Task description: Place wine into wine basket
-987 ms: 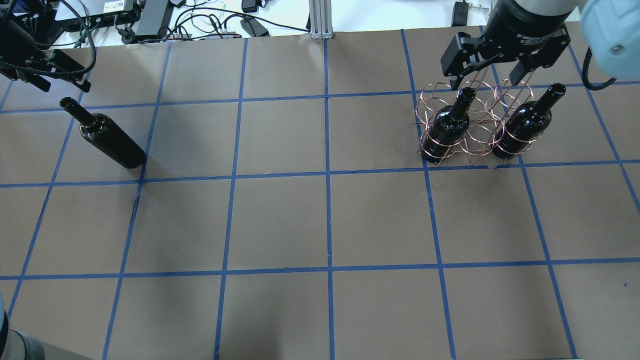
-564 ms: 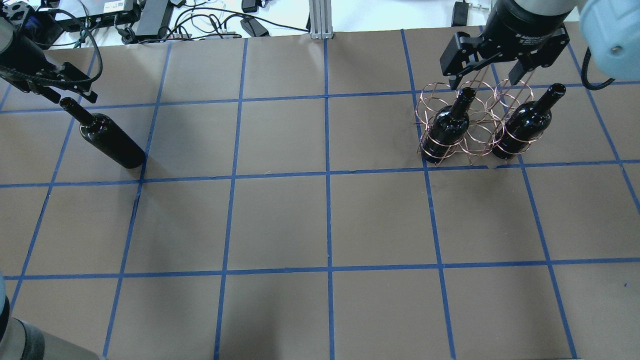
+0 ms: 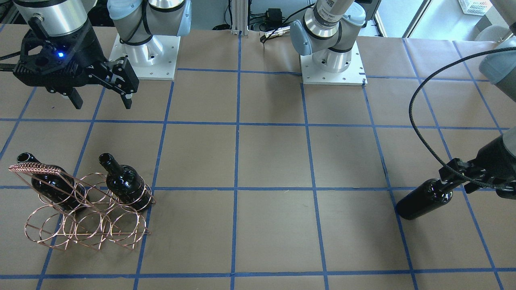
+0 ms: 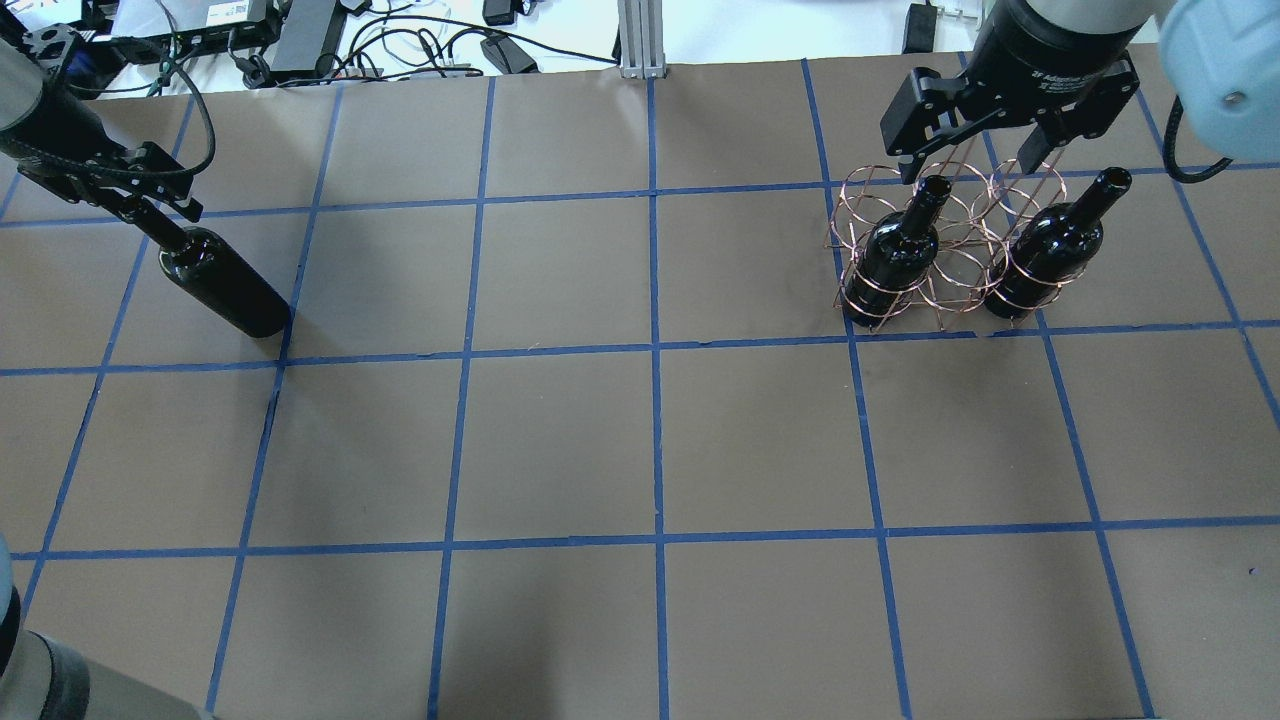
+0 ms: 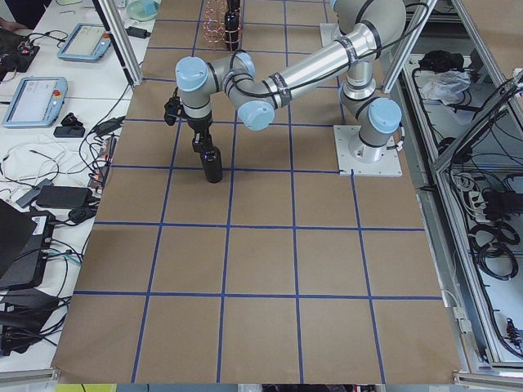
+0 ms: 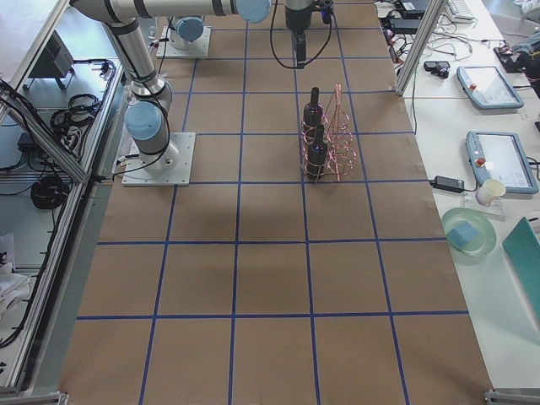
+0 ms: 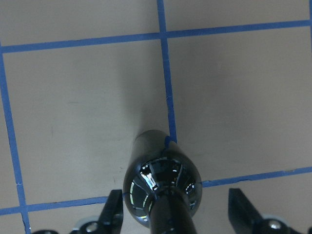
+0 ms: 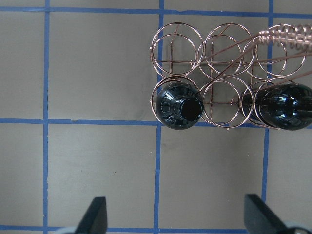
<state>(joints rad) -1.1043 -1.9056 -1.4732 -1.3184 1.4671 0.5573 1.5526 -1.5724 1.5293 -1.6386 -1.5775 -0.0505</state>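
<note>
I will next grab the bottle by its neck [image 7: 169, 209] with my left gripper, to put the wine into the wine basket.
A near-black wine bottle [image 4: 225, 285] stands alone at the table's left, also in the front view [image 3: 423, 199] and the left wrist view [image 7: 161, 185]. My left gripper [image 4: 152, 208] is open with a finger on each side of its neck, not touching it; its fingers [image 7: 113, 214] stand wide apart. The copper wire wine basket [image 4: 955, 262] stands at the far right with two bottles [image 4: 895, 255] [image 4: 1050, 250] in its end rings, and the ring between them is empty. My right gripper [image 4: 975, 165] is open and empty, above and behind the basket [image 8: 224, 48].
Brown paper with a blue tape grid covers the table [image 4: 650, 440]. Cables and power bricks [image 4: 400, 40] lie beyond the far edge. The two arm bases [image 3: 330, 60] stand on white plates. Tablets, a cup and a bowl [image 6: 468, 232] sit on a side bench.
My left gripper has moved right and down onto the lone bottle and now straddles its neck, hiding the mouth. The right gripper, the basket and all bottles have stayed put.
</note>
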